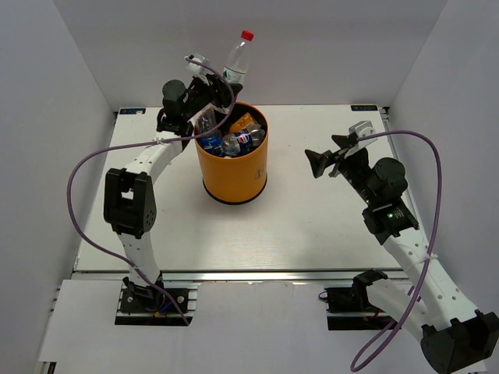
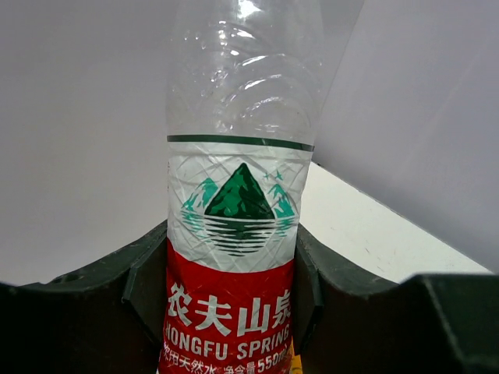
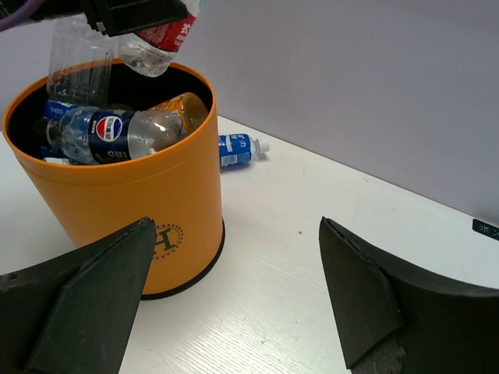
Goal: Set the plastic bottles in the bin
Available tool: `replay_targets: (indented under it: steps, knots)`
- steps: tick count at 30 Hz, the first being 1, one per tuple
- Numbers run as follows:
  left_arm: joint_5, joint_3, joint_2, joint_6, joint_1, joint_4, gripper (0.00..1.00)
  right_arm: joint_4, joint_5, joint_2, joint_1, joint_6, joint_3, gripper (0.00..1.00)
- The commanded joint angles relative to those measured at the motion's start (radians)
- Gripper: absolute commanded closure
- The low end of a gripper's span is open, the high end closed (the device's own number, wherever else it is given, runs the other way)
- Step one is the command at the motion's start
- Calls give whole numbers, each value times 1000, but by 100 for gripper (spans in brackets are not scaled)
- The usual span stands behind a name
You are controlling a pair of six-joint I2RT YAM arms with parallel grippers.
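Note:
The bottle tilts above the bin's far rim with its cap beyond that rim, so it could fall outside if my left gripper opened now. My left gripper needs to move it about 5 cm back toward my base and lower it about 4 cm first, then let go.
My left gripper (image 1: pixel 221 87) is shut on a clear plastic bottle (image 1: pixel 237 58) with a red cap, held tilted above the far rim of the bin (image 1: pixel 231 167). In the left wrist view the red and white label of the bottle (image 2: pixel 232 257) sits squeezed between the dark fingers (image 2: pixel 144 292). The orange bin (image 3: pixel 117 206) holds several bottles, among them a blue-labelled one (image 3: pixel 117 132) and an orange one (image 3: pixel 185 109). Another blue-labelled bottle (image 3: pixel 238 149) lies on the table behind the bin. My right gripper (image 3: pixel 234 296) stands open and empty to the right of the bin.
The white table (image 1: pixel 312 226) is walled by grey panels at the back and on both sides. A purple cable (image 1: pixel 78 202) loops out from the left arm. The right arm (image 1: pixel 390 206) reaches in from the near right corner.

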State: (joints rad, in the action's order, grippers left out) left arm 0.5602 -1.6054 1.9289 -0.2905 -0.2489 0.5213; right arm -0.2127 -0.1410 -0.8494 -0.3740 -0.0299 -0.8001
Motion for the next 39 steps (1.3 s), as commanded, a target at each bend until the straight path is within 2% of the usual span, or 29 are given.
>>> replay_targets:
  steps: [1,12,18,21,22,25,28,36,38,39]
  knots:
    - [24,2,-114,75,-49,25,53,-59,-17,3,9,-1,6,11]
    - [-39,211,-272,174,-67,-1,53,-60,-58,-54,18,10,-27,11]
    - [-60,177,-216,206,-67,-73,52,-53,-58,-53,18,12,-27,11]
    - [-48,193,-206,235,-67,-99,48,-53,-54,-50,20,5,-24,11]
    - [-48,223,-209,255,-67,-93,43,-53,-52,-50,20,5,-22,11]
    - [-74,254,-214,286,-67,-113,41,-54,-54,-51,20,5,-21,11]
    - [-82,265,-200,329,-69,-135,41,-62,-58,-54,21,8,-17,11]
    - [-102,258,-131,332,-67,-187,39,-65,-65,-66,23,4,-16,11]
    - [-100,277,-145,333,-69,-178,33,-68,-66,-76,21,2,-17,11]
    - [-98,294,-151,333,-67,-176,24,-68,-69,-80,21,2,-19,11]
